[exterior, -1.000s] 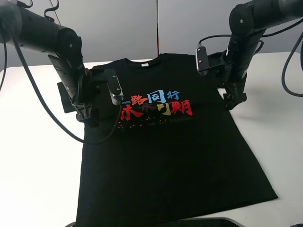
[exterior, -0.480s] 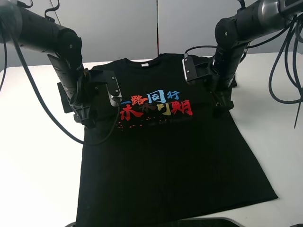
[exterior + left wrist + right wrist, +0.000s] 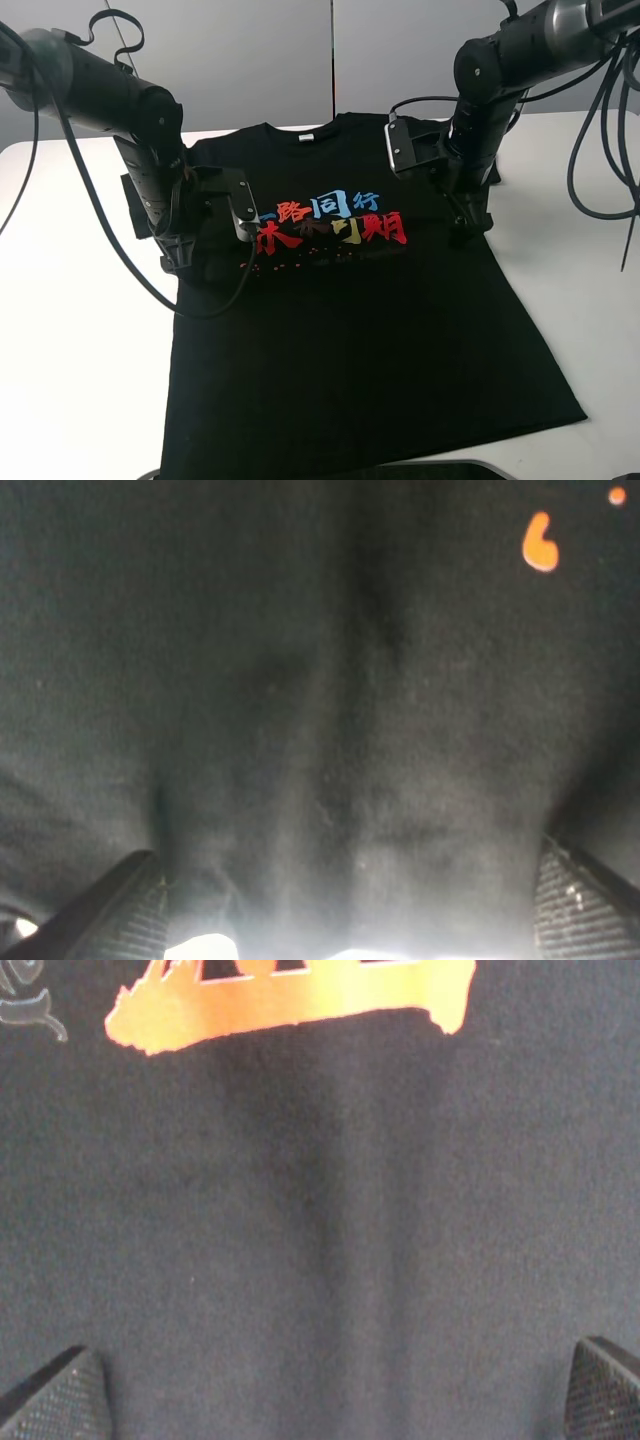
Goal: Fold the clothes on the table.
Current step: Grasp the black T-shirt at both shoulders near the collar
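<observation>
Both fingers of the left gripper dent the black T-shirt (image 3: 450,730) on either side of a raised cloth fold (image 3: 310,770), so the left gripper needs to close on that fold.
The clothes, one black T-shirt (image 3: 370,330), lie flat and face up on the white table (image 3: 70,330), collar at the far side, with red, blue and tan characters (image 3: 330,222) across the chest. My left gripper (image 3: 185,262) points down on the shirt's left chest edge beside the sleeve (image 3: 138,205). In the left wrist view it (image 3: 350,910) stands open, with black cloth (image 3: 330,700) spread between the fingers. My right gripper (image 3: 470,228) points down at the print's right end. It (image 3: 330,1395) is open too, over cloth (image 3: 330,1220) just below an orange stroke (image 3: 290,1005).
Black cables (image 3: 600,150) hang from both arms above the table's far corners. A dark object (image 3: 440,470) sits at the front edge below the shirt's hem. White table shows on both sides of the shirt.
The right arm shifted slightly inward and lower from the shirt's right shoulder to the print's right end, then held still. The left arm shifted slightly right and lower on the shirt.
</observation>
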`<act>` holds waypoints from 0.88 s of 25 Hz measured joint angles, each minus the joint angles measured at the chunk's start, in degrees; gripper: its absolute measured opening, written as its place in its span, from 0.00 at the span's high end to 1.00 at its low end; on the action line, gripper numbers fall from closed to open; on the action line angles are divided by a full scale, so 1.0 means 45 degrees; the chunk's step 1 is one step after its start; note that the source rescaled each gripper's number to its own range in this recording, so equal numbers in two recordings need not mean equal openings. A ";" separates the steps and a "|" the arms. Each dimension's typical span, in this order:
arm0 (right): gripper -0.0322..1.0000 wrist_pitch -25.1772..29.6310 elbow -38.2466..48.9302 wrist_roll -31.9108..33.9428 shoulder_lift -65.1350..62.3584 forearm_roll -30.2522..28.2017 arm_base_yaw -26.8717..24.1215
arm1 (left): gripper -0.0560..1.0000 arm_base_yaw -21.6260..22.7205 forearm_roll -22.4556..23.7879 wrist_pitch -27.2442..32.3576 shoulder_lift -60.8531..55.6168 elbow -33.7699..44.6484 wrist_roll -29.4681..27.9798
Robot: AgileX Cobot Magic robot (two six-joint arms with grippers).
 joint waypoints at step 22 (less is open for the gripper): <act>0.12 0.0559 -0.0136 -0.0091 0.0528 0.0049 0.0000 | 0.04 0.0000 0.0155 -0.0022 0.0162 -0.0023 -0.0024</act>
